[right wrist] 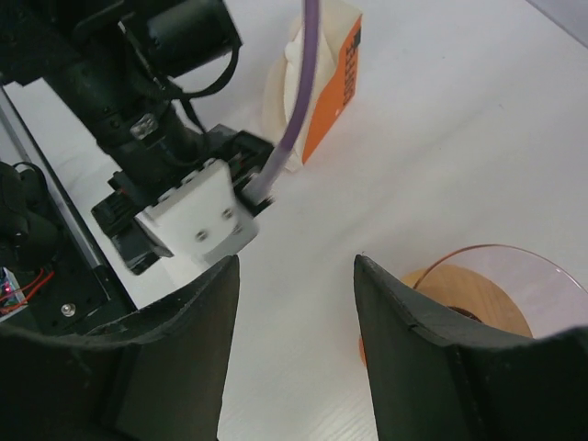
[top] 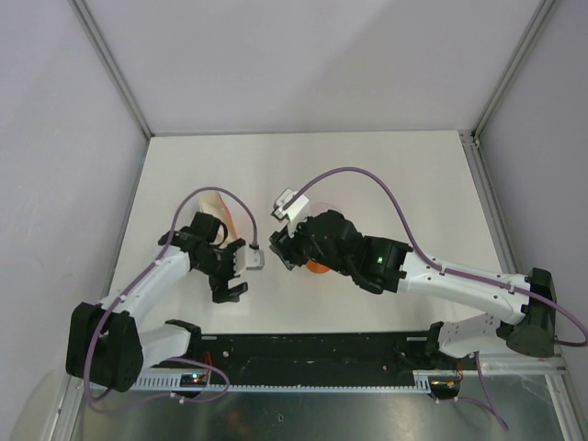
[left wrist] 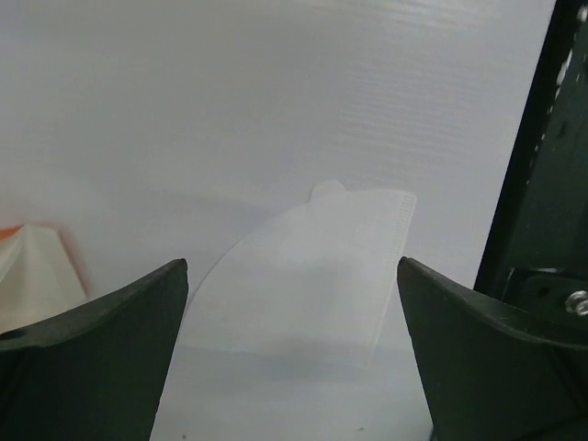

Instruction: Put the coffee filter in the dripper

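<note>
My left gripper isn't ready to close yet, because my fingers are above the coffee filter [left wrist: 312, 276], so it should first go down to the paper and then close on it.
In the left wrist view the coffee filter [left wrist: 312, 276], a thin white paper piece with a rounded edge, lies flat on the white table. My left gripper [left wrist: 292, 266] hangs over it, open, one finger on each side and neither touching it. From above, that gripper [top: 230, 273] points down at the table left of centre. The dripper [right wrist: 487, 285], translucent pinkish with an orange base, stands just right of my right gripper [right wrist: 296, 266], partly behind its right finger. That gripper is open with nothing between its fingers. From above, the dripper's pinkish top shows just above the right gripper and its orange base under the right arm.
A cream stack of folded filters [top: 213, 207] in an orange and white holder [right wrist: 322, 73] sits behind the left arm. The two wrists are close together mid-table. A black rail [top: 322, 349] runs along the near edge. Grey walls enclose the table.
</note>
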{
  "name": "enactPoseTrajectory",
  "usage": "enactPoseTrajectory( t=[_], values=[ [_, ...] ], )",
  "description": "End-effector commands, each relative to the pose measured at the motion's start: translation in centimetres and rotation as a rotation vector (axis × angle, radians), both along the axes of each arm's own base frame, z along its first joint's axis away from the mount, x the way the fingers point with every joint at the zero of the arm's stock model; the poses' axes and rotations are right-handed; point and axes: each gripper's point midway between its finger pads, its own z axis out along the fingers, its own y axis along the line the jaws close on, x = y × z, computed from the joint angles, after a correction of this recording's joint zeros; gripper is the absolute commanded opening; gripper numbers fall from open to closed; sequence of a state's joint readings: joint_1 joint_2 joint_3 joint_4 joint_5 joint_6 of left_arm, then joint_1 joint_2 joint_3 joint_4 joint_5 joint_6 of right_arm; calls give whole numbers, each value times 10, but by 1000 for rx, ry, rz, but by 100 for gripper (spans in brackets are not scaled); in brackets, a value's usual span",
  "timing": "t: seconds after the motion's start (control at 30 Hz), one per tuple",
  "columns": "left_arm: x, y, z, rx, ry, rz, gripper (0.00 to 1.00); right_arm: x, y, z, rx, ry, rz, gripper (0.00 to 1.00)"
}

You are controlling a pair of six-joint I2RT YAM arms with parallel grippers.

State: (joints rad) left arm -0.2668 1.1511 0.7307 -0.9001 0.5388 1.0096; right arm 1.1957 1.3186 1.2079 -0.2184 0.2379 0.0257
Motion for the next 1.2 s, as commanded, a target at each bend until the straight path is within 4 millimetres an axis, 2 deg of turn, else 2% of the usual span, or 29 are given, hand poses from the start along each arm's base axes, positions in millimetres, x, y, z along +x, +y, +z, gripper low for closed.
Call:
enactPoseTrajectory(
  t=[0.0, 0.13, 0.23, 0.4, 0.47, 0.53, 0.6, 0.67, 0.8, 0.87, 0.97, 1.03, 1.07, 1.17],
  values=[
    [1, -3, -20, 10, -156, -314, 100, 4, -10, 11, 15, -12, -49, 58],
    [-3, 5, -45, 63, -158, -415, 100, 4, -12, 11, 11, -9, -59, 58],
    [-4, 8, -56, 90, -140, -437, 100, 5, -14, 9, 5, -7, -64, 58],
    [-19, 17, -81, 157, -70, -486, 99, 6, -16, 9, -3, -12, -73, 58],
    [-25, 21, -89, 175, -33, -499, 97, 7, -17, 9, -6, -16, -77, 58],
    [-30, 23, -95, 186, -5, -511, 88, 8, -19, 9, -10, -21, -85, 58],
    [-32, 25, -99, 197, 22, -519, 70, 9, -21, 11, -12, -26, -92, 58],
    [-33, 27, -102, 211, 35, -527, 57, 9, -24, 12, -13, -33, -98, 58],
    [-31, 27, -103, 216, 36, -527, 36, 10, -28, 15, -13, -38, -111, 58],
    [-22, 21, -96, 198, 19, -492, 27, 11, -30, 15, -15, -39, -117, 58],
    [8, 1, -66, 137, -67, -382, 17, 11, -32, 14, -23, -38, -124, 58],
    [32, -15, -30, 65, -157, -300, 10, 11, -36, 16, -15, -31, -131, 58],
    [42, -25, -6, 12, -202, -253, 6, 11, -39, 21, 1, -27, -134, 58],
    [60, -42, 63, -133, -252, -130, 1, 7, -48, 37, 53, -22, -127, 58]
  ],
)
